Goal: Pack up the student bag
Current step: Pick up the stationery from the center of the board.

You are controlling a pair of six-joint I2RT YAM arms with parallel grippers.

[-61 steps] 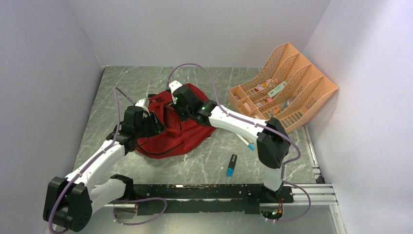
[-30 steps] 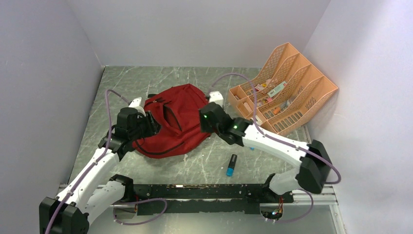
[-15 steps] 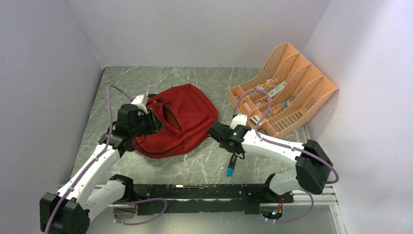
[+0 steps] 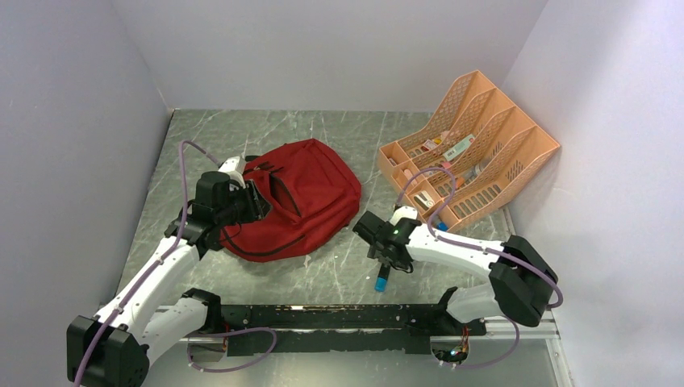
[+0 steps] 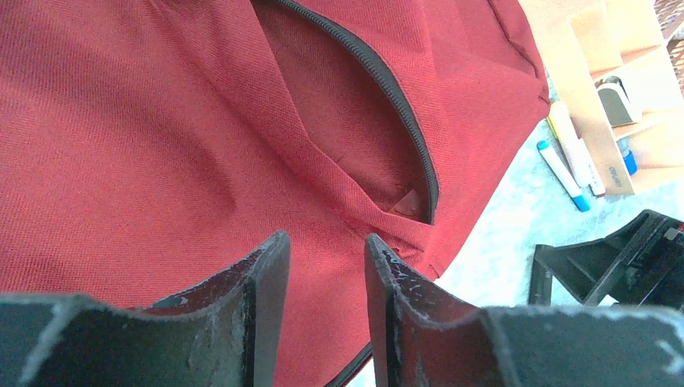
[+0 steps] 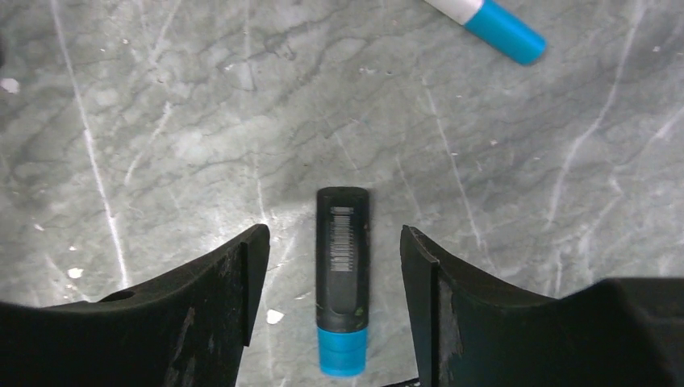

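Observation:
The right gripper grips the marker by its black body (image 4: 385,272) (image 6: 343,256) next, which leaves the blue end free for my left gripper.
The dark-red student bag (image 4: 310,201) lies left of centre, its black-zippered opening (image 5: 403,121) gaping. My left gripper (image 4: 244,198) is at the bag's left top edge. In the left wrist view red fabric fills the gap of that gripper (image 5: 324,238), which is partly open. A black marker with a blue cap (image 6: 343,282) lies flat on the table near the front. My right gripper (image 6: 332,234) hangs over the marker (image 4: 380,281), open, one finger on each side and neither touching it.
A peach mesh desk organiser (image 4: 468,153) with several small items stands at the back right. A white pen with a blue cap (image 6: 492,24) lies on the marble just beyond the marker, next to a yellow-ended one beside the organiser. Grey walls close in three sides.
My right arm has pulled back from the bag, swung right and toward the near edge, and come down over the marker with its jaws wider. The bag has settled flat. The left gripper has barely moved.

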